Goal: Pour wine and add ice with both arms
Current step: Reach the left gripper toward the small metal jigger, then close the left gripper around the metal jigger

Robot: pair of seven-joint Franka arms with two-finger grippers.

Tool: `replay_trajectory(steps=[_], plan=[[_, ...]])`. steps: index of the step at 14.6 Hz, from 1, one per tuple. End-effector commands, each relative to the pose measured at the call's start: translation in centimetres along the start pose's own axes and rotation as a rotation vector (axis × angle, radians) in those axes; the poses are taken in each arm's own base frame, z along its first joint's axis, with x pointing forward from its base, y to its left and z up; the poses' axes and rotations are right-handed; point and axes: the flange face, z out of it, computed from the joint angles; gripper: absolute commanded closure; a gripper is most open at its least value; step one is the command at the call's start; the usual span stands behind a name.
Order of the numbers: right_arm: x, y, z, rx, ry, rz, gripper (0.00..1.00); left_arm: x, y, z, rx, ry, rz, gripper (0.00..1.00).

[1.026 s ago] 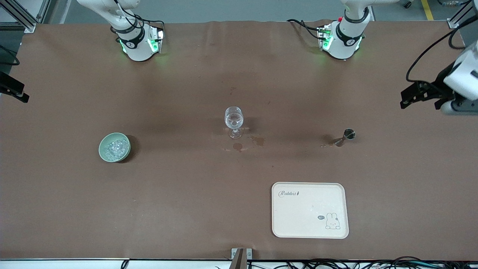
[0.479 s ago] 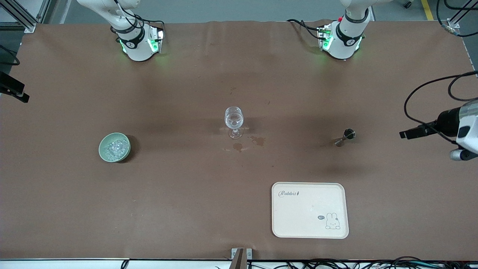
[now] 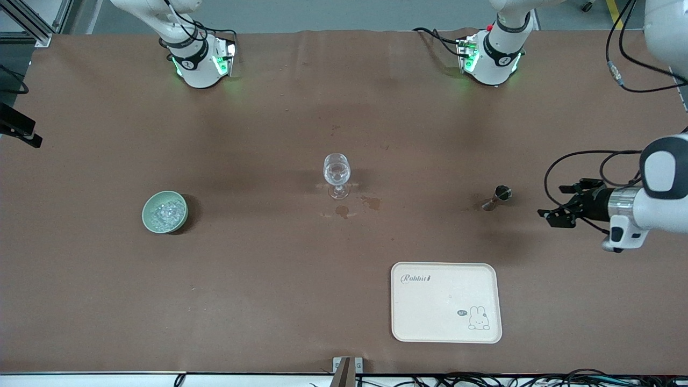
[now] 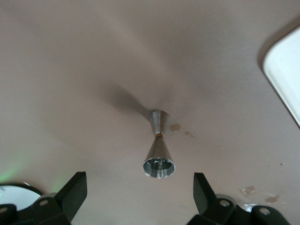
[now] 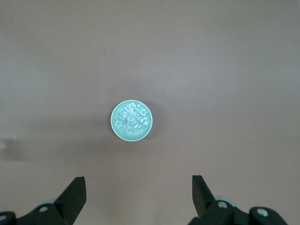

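Note:
Next, my left gripper grabs the metal jigger by its narrow middle (image 3: 496, 199) to pour wine into the clear stemmed glass (image 3: 336, 173).
A small metal jigger (image 3: 498, 196) (image 4: 159, 150) stands toward the left arm's end of the table. My left gripper (image 3: 552, 202) (image 4: 139, 187) hangs low just beside it, pointing at it, fingers open and apart from it. A clear stemmed glass (image 3: 336, 173) stands mid-table. The ice (image 3: 164, 212) (image 5: 132, 118) is heaped in a pale green bowl (image 3: 150, 219) toward the right arm's end. My right gripper (image 5: 138, 190) is open and empty high over that bowl. Wine is out of view.
A cream tray (image 3: 446, 322) (image 4: 287, 75) with a rabbit print lies nearer the front camera than the jigger. Dark wet stains (image 3: 371, 202) mark the brown cloth just in front of the glass. Both arm bases stand along the table's back edge.
My left arm has swung in and down from the table's end; its gripper now points at the jigger from close by. The glass, bowl and jigger have not moved.

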Motion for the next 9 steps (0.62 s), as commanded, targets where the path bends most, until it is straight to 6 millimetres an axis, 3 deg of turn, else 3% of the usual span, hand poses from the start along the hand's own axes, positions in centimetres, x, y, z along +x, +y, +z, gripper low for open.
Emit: replay_trajectory(steps=[1,4,9], plan=[[-0.5,0.4,-0.1,0.008,0.001,0.001,0.00,3.8,-1.6,3.2,-0.065,-0.124,-0.089,0.00],[-0.5,0.4,0.0,0.008,0.001,0.001,0.00,6.7,-2.6,7.3,-0.123,-0.244,-0.151,0.00],[-0.5,0.9,0.1,0.008,0.005,0.017,0.00,8.0,-2.8,12.3,-0.203,-0.401,-0.215,0.13]])
